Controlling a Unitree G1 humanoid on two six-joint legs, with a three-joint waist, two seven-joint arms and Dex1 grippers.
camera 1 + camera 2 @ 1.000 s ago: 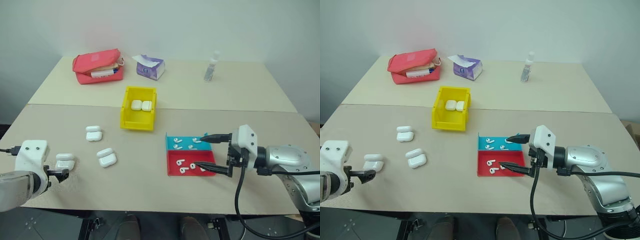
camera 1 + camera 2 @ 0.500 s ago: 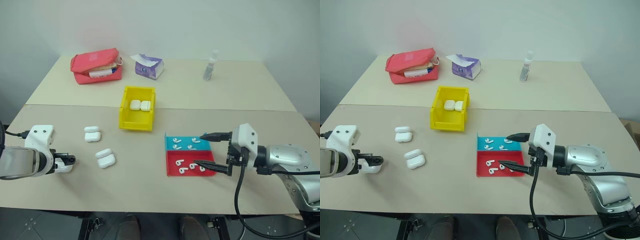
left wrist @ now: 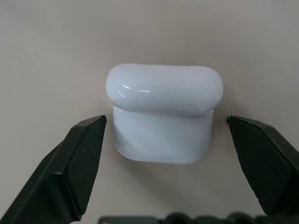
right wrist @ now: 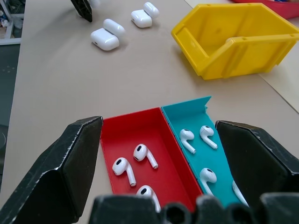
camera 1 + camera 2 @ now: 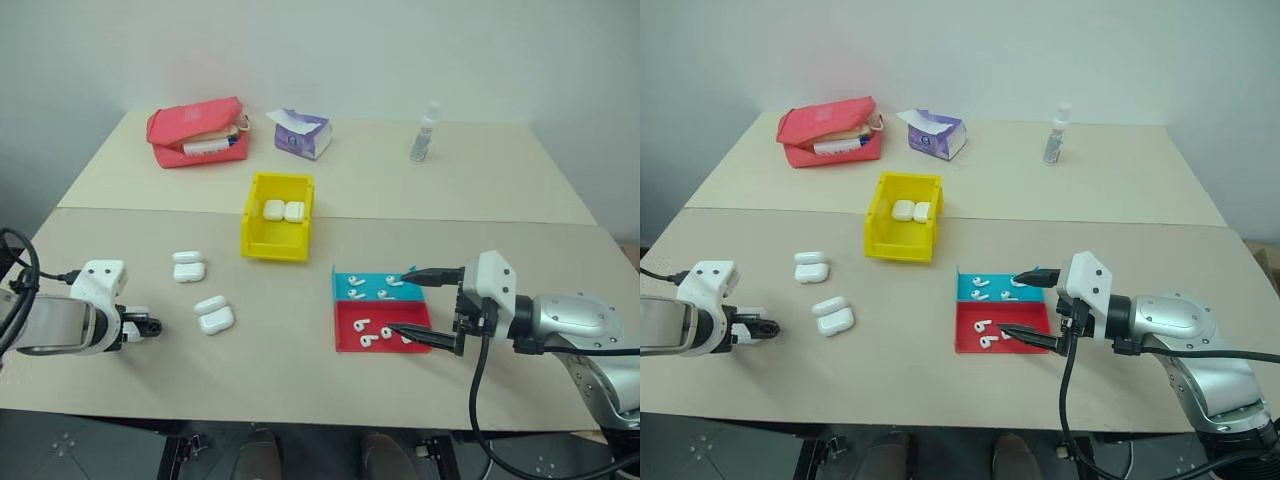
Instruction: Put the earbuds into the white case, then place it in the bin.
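My left gripper should close on the white case: my left gripper's fingers are beside the case's lower body, close to the tabletop, so closing now would catch the case.
In the left wrist view, a white case lies on the table with its lid flipped back. My left gripper is open, one finger on each side of the case and clear of it. From the head, this gripper is low over the table's left front. Two more white cases lie to its right. Several earbuds lie in the red and blue tray. My right gripper hangs open at the tray's right side. The yellow bin holds two cases.
At the back of the table are a red pouch, a purple tissue pack and a small spray bottle. A seam runs across the table behind the bin.
My left gripper has moved forward and down over the leftmost case, which it now covers in the head views. The right arm has stayed still.
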